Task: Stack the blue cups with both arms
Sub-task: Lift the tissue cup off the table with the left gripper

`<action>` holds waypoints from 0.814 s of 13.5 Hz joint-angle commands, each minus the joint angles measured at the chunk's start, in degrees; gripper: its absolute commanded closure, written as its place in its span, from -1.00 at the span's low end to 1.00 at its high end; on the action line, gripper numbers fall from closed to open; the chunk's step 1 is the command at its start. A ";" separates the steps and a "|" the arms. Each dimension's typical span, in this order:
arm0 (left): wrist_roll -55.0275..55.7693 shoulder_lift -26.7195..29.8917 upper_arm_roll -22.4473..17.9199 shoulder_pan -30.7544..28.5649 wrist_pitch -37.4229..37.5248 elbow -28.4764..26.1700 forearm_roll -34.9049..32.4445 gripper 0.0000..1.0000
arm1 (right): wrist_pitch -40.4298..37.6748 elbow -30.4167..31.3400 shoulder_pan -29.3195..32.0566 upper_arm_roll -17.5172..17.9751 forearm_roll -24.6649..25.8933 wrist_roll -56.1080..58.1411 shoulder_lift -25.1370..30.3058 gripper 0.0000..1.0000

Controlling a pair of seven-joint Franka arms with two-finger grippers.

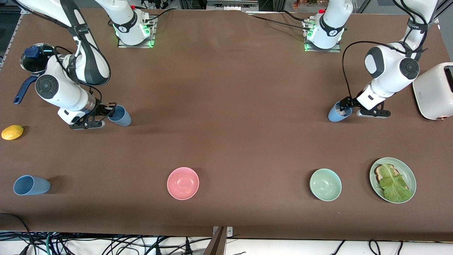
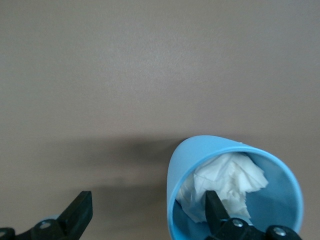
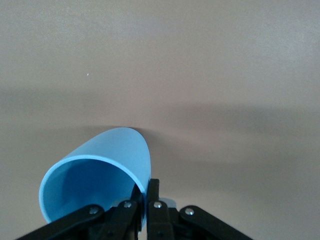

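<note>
The cup with crumpled white paper (image 1: pixel 340 111) should be grabbed next by its rim (image 1: pixel 351 112) with the left gripper, so that the blue cups can be stacked.
One blue cup (image 1: pixel 121 117) (image 3: pixel 100 170) stands upright at the right arm's end of the table. My right gripper (image 1: pixel 110 112) (image 3: pixel 146 197) is shut on its rim, one finger inside and one outside. A second blue cup (image 1: pixel 337 113) (image 2: pixel 235 190), with crumpled white paper (image 2: pixel 227 180) in it, stands upright at the left arm's end. My left gripper (image 1: pixel 345 107) (image 2: pixel 147 210) is open astride its wall, with one finger (image 2: pixel 215 205) inside the cup and the other (image 2: pixel 80 212) outside. A third blue cup (image 1: pixel 31 185) stands upright, nearer to the front camera at the right arm's end.
A navy lidded saucepan (image 1: pixel 35 58) and a lemon (image 1: pixel 12 132) sit by the right arm. A white toaster (image 1: pixel 435 92) stands by the left arm. Nearer to the front camera are a pink bowl (image 1: pixel 183 183), a green bowl (image 1: pixel 325 184) and a green plate (image 1: pixel 412 177) with toast and lettuce.
</note>
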State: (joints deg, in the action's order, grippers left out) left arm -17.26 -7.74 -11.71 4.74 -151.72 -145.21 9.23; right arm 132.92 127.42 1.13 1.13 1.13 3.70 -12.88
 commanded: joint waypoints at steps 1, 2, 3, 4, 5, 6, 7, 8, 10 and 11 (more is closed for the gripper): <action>-0.05 -0.69 0.73 -0.26 -1.39 -0.34 1.67 -0.77 | -9.82 -6.36 0.10 0.28 0.28 -1.50 1.01 1.00; 1.08 -0.70 1.86 -0.52 -1.39 -0.34 1.67 -0.47 | -14.66 -9.96 0.10 0.54 0.19 -1.50 1.19 1.00; 2.48 -0.70 2.74 -0.61 -1.39 -0.34 1.67 -0.10 | -20.01 -14.09 0.01 1.50 -0.07 -1.59 1.36 1.00; 4.15 -0.70 3.27 -0.61 -1.30 -0.34 1.67 0.28 | -25.98 -19.00 0.01 2.29 -0.08 -2.80 1.36 1.00; 5.39 -0.70 4.23 -0.61 -1.30 -0.34 1.67 0.65 | -31.00 -23.40 0.01 3.43 -0.08 -4.47 1.19 1.00; 6.62 -0.70 4.68 -0.61 -1.30 -0.34 1.67 0.93 | -33.92 -26.58 -0.08 4.40 -0.08 -6.14 1.19 1.00; 7.24 -0.70 4.68 -0.61 -1.21 -0.34 1.67 1.00 | -35.87 -28.44 -0.08 5.63 0.01 -7.72 1.27 1.00; 7.24 -0.70 4.77 -0.61 -1.21 -0.25 1.67 1.00 | -37.54 -29.85 -0.08 6.16 0.01 -8.70 1.36 1.00; 7.24 -0.70 4.77 -0.61 -1.21 -0.16 1.67 1.00 | -40.01 -31.96 -0.08 7.30 -0.25 -9.76 1.45 1.00; 7.33 -0.61 4.77 -0.61 -1.13 0.01 1.58 1.00 | -40.28 -32.23 -0.08 8.18 -0.16 -11.15 1.54 1.00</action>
State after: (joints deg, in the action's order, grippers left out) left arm -9.88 -8.59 -7.45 4.51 -152.29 -145.18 9.25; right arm 94.77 97.41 0.83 7.88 1.11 -5.11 -10.61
